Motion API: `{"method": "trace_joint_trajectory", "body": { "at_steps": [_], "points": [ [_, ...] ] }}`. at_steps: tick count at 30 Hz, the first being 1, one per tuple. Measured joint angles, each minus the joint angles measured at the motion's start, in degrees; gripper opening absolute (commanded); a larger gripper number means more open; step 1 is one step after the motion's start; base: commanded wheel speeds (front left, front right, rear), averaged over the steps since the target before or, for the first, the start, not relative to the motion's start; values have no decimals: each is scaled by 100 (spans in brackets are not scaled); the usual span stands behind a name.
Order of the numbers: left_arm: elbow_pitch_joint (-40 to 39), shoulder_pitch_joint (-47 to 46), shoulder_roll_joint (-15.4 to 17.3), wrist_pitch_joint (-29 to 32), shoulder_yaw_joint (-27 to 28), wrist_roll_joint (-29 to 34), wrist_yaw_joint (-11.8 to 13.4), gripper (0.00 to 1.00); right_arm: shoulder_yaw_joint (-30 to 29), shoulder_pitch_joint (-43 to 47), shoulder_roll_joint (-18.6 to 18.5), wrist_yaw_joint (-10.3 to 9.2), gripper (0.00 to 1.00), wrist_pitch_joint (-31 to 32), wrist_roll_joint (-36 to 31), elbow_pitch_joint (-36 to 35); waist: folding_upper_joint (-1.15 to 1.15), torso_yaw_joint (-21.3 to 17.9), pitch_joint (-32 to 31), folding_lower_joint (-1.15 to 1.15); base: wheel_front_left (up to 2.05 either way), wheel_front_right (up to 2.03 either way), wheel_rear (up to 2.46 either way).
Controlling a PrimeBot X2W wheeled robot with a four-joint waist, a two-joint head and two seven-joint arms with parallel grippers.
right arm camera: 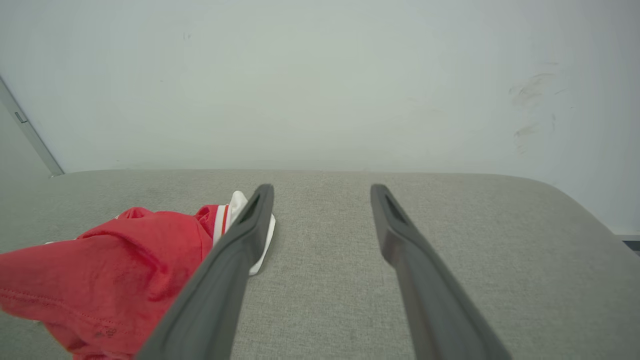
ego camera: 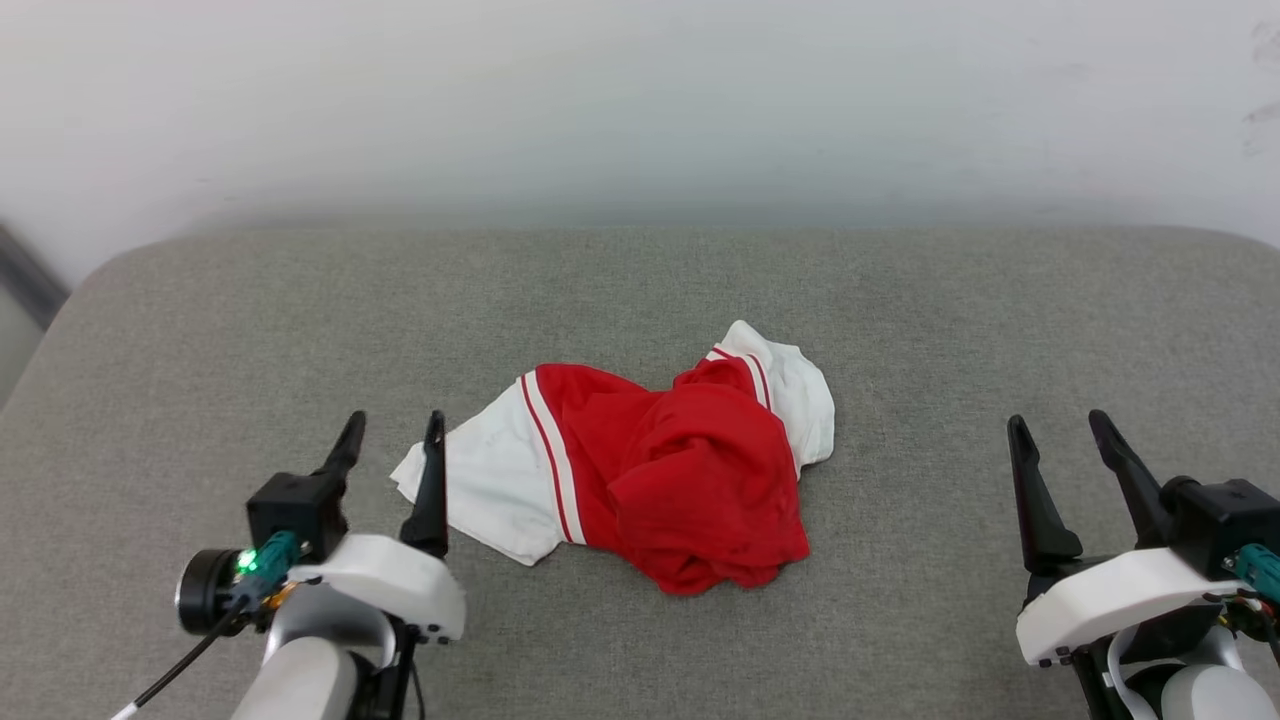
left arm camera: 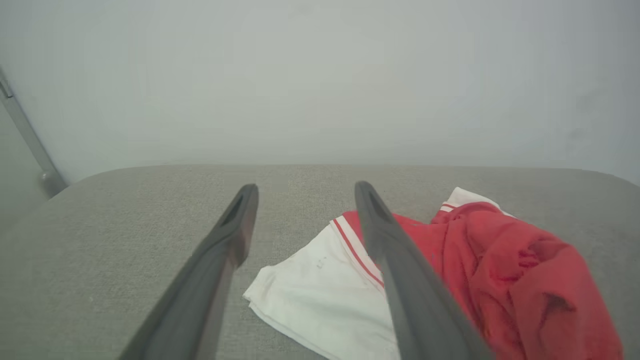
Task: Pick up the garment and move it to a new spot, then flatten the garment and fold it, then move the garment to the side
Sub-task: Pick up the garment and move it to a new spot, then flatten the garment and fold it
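The garment's red body [ego camera: 714,486] lies crumpled in a heap, so my left gripper should grab the white sleeve's corner [ego camera: 414,470] next. The sleeve's edge spreads free there.
The garment [ego camera: 690,470], a red shirt with white sleeve panels and red-white striped trim, lies crumpled in a heap in the middle of the grey cushioned surface [ego camera: 640,300]. My left gripper [ego camera: 393,428] stands open at the lower left, its right finger just beside the white sleeve's corner, holding nothing. In the left wrist view the garment [left arm camera: 500,270]'s white sleeve shows between the fingers of my open left gripper [left arm camera: 306,192], with the red part to the right. My right gripper [ego camera: 1058,426] is open at the lower right, well apart from the cloth. The right wrist view shows the garment [right arm camera: 120,270] left of my open right gripper [right arm camera: 322,192].
A pale wall [ego camera: 640,100] rises behind the surface's far edge. The surface's rounded far-left corner [ego camera: 110,265] drops off toward a grey strip. Bare cushion stretches all around the heap.
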Motion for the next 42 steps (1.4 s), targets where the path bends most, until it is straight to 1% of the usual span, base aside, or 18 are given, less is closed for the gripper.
{"method": "trace_joint_trajectory", "body": {
  "at_steps": [3, 6, 17, 24, 28, 31, 34, 37, 41, 42],
  "points": [
    [-114, 176, 148, 78, 74, -11, 51, 100, 19, 31, 0, 0, 100, 44, 2, -8, 0, 2, -37, 0, 0, 0, 0],
    [-218, 283, 202, 138, 69, -32, 65, 100, 41, 106, 0, 0, 100, 83, 4, -27, 0, -14, -70, 0, 0, 0, 0],
    [-406, 344, 180, 105, 42, -102, 88, 100, 56, 140, 0, 0, 100, 233, 99, 45, 0, -66, -73, 0, 0, 0, 0],
    [-428, 142, 66, -27, -119, -53, 44, 100, -132, -71, 0, 0, 100, 323, 87, 411, 0, 116, 123, 0, 0, 0, 0],
    [-410, -123, -71, -119, -299, 14, -69, 100, -177, -421, -27, 0, 100, 393, -9, 665, 0, 313, 357, 0, 0, 0, 0],
    [-401, -328, -189, -194, -381, 52, -94, 100, -178, -789, -152, 0, 100, 505, 26, 895, 0, 481, 591, 0, 0, 0, 0],
    [-326, -503, -294, -277, -411, 51, -123, 100, -126, -1177, -313, 0, 100, 1051, 220, 1311, 0, 675, 821, 1, 0, 0, 0],
    [-233, -599, -369, -352, -412, 51, -156, 100, 11, -1526, -444, 0, 100, 2035, 558, 1746, 0, 883, 1013, 1, 0, 0, 0],
    [-116, -670, -427, -423, -397, 49, -175, 100, 241, -1990, -687, 0, 100, 2980, 839, 1961, 0, 1124, 1210, 1, 0, 0, 0],
    [-90, -688, -437, -430, -386, 47, -192, 100, 268, -2061, -700, 1, 100, 3175, 925, 2003, 0, 1177, 1252, 1, 0, 0, 0]
  ]
}}
